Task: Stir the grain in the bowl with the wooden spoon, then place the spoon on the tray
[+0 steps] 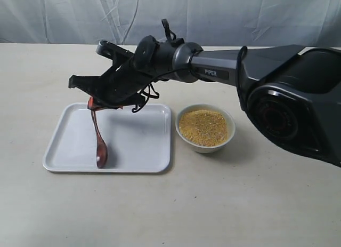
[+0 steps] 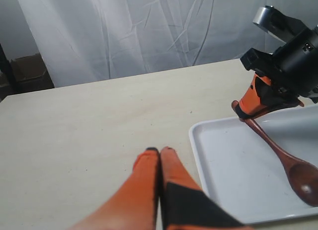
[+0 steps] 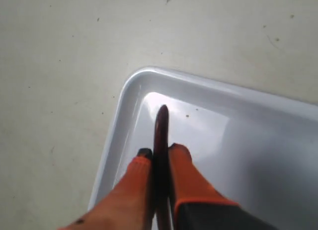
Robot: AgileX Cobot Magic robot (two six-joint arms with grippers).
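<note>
The spoon's round end (image 1: pixel 102 155) rests on the white tray (image 1: pixel 133 145), inside the tray's rim. The spoon would lie there if the right gripper opened now, so the right gripper should release it.
The white tray (image 1: pixel 133 145) lies left of the small white bowl (image 1: pixel 205 144), which holds yellow grain (image 1: pixel 205 127). My right gripper (image 1: pixel 93 104) reaches across over the tray's back left corner, shut on the handle of the dark wooden spoon (image 1: pixel 99 143). The spoon slants down, its round end resting on the tray near the front left. In the right wrist view the spoon (image 3: pixel 161 135) sits clamped between the orange fingers (image 3: pixel 185 165) above the tray (image 3: pixel 248 140). My left gripper (image 2: pixel 159 151) is shut and empty over bare table beside the tray (image 2: pixel 233 175), pointing past the tray's left side.
A beige tabletop (image 1: pixel 240 204) spreads around tray and bowl, with a white cloth backdrop (image 1: pixel 240 12) behind. The large black right arm (image 1: pixel 277 92) spans above the bowl's back side.
</note>
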